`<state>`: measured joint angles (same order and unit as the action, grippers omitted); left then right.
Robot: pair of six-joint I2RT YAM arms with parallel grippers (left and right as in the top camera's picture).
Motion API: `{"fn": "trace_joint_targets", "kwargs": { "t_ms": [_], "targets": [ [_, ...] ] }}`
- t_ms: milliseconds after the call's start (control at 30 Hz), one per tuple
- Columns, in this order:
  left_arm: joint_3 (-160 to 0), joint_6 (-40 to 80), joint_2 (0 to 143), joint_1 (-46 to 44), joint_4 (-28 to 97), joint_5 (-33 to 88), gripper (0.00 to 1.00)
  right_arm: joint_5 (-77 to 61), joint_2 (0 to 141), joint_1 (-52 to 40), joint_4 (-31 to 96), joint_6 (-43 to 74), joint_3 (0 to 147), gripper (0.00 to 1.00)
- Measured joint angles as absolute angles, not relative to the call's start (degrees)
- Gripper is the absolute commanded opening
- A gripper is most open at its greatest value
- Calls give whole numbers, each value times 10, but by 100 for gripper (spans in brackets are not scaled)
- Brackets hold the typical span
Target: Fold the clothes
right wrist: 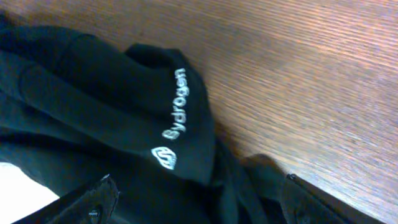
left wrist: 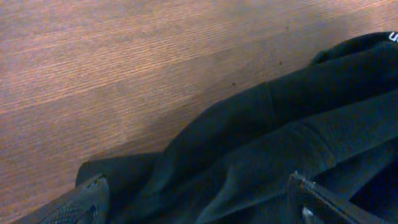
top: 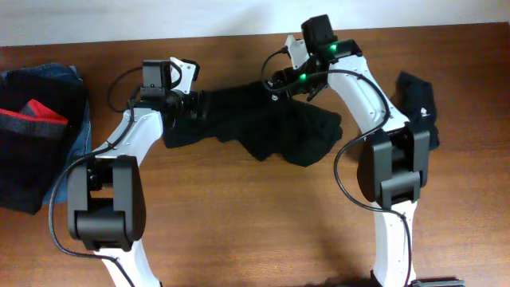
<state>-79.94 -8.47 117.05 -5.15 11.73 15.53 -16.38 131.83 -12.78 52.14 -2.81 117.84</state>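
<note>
My left gripper will next grab the black shirt's end, away from the logo [right wrist: 174, 118]. The rest then stays free to spread for folding.
A large black shirt [top: 295, 135] lies crumpled at the back middle of the wooden table. My left gripper [top: 194, 104] is at its left end, my right gripper [top: 280, 82] at its upper edge. In the left wrist view the shirt [left wrist: 280, 124] lies between the wide-apart fingers of the left gripper [left wrist: 199, 208], which is open. In the right wrist view the right gripper [right wrist: 199, 205] is open over the shirt [right wrist: 74, 93], just below a white "Sydrogen" logo [right wrist: 174, 118]. A plain black piece [top: 418, 100] lies at the far right, beside the right arm.
A pile at the left edge holds a blue denim garment [top: 76, 135] and a black piece with red-and-grey stripes [top: 32, 119]. Both arm bases stand at the front of the table [top: 247, 231].
</note>
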Motion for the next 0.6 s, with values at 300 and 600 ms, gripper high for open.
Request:
{"fn": "trace_joint_targets", "kwargs": {
  "t_ms": [300, 600],
  "targets": [
    [-799, -201, 1221, -68, 105, 154, 76, -164, 1318, -121, 522, -33, 1178, 89],
    [-799, -241, 1222, -71, 101, 143, 1, -162, 1318, -116, 523, -37, 1178, 85]
  ]
}}
